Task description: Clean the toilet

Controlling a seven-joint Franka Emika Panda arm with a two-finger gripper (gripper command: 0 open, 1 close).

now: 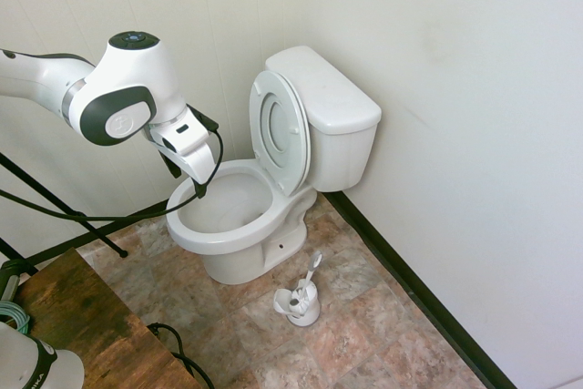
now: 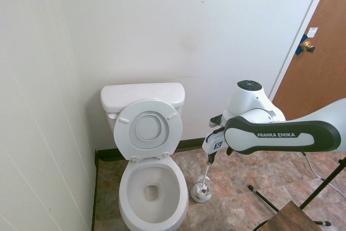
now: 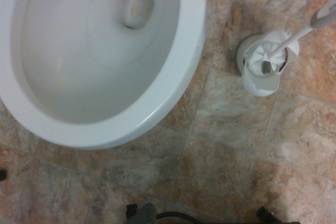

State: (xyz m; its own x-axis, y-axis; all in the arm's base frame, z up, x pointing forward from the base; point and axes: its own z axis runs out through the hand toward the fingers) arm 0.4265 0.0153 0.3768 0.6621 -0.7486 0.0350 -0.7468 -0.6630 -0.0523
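Observation:
The brush's bristle head sits down inside its holder, so next I need to grab the white toilet brush's handle, which leans up.
The white toilet stands against the wall with its lid and ring seat raised against the tank. Its bowl is uncovered, and the wrist view looks straight down on the rim and the drain. My gripper hangs open high above the floor, beside the bowl, with nothing between its fingers. From the other side, the gripper points down to the right of the bowl, above the floor.
A white toilet brush sits in its small holder on the tiled floor beside the bowl, handle leaning up; the same holder shows in both other views. A wooden table corner is near the arm. A brown door is at the right.

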